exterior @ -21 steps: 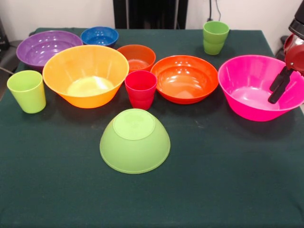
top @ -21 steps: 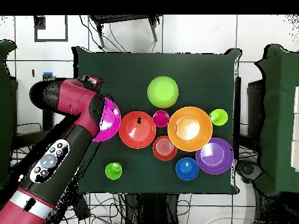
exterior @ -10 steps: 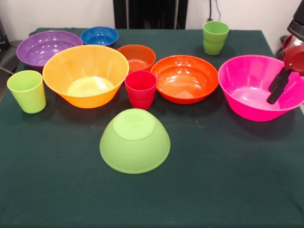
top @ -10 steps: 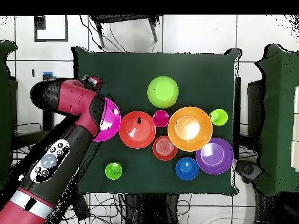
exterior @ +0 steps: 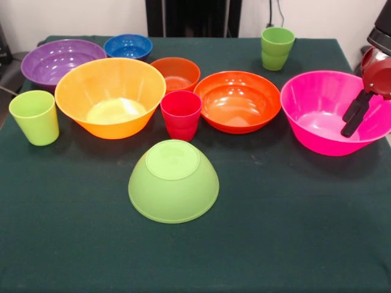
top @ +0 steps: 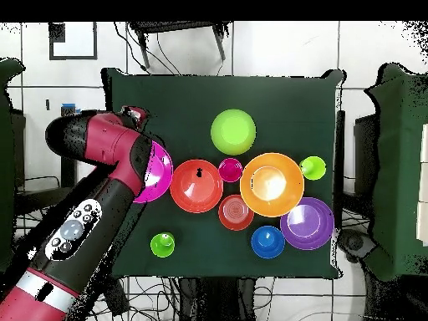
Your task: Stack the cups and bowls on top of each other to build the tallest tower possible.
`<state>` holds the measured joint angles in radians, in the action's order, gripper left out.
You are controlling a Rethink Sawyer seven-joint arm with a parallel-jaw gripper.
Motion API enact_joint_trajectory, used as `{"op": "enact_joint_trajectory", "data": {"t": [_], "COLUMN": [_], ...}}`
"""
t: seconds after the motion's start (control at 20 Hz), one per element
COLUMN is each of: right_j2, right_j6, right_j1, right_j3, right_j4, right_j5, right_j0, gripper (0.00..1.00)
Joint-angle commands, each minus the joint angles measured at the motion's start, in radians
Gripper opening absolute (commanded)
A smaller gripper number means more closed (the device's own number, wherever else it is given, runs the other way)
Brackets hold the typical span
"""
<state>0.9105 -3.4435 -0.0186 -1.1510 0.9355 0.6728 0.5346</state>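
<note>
My gripper grabs the large pink bowl by its thin rim (exterior: 366, 141) next, since the bowl spreads far wider than my open fingers.
My gripper (exterior: 347, 124) hangs open inside the right side of the large pink bowl (exterior: 317, 116), its black fingers (exterior: 357, 110) slanting down toward the bowl's floor with nothing between them. In the overhead view the arm (top: 109, 159) covers the gripper and part of the pink bowl (top: 160, 171). The lime green bowl (exterior: 173, 180) lies rim-down alone at the front. An orange bowl (exterior: 237, 101), a red-pink cup (exterior: 181, 114) and a yellow-orange bowl (exterior: 110, 97) stand in a row beside the pink one. No tower stands.
Behind the row sit a purple bowl (exterior: 61, 60), a blue bowl (exterior: 127, 46) and a small dark orange bowl (exterior: 175, 73). One light green cup (exterior: 34, 117) stands at the left edge, another (exterior: 277, 47) at the back right.
The gripper has shifted slightly left within the pink bowl. No bowl or cup has moved.
</note>
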Motion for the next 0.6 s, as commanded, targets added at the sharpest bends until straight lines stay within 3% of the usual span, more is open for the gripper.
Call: {"op": "enact_joint_trajectory", "data": {"t": [0.05,0.6], "right_j2": [-0.135,-0.144], "right_j6": [-0.012,-0.007], "right_j1": [0.04,0.035], "right_j3": [-0.048,-0.071], "right_j4": [-0.094,-0.098], "right_j5": [-0.065,-0.079], "right_j0": [-0.024,-0.017], "gripper": [1.0,1.0]}}
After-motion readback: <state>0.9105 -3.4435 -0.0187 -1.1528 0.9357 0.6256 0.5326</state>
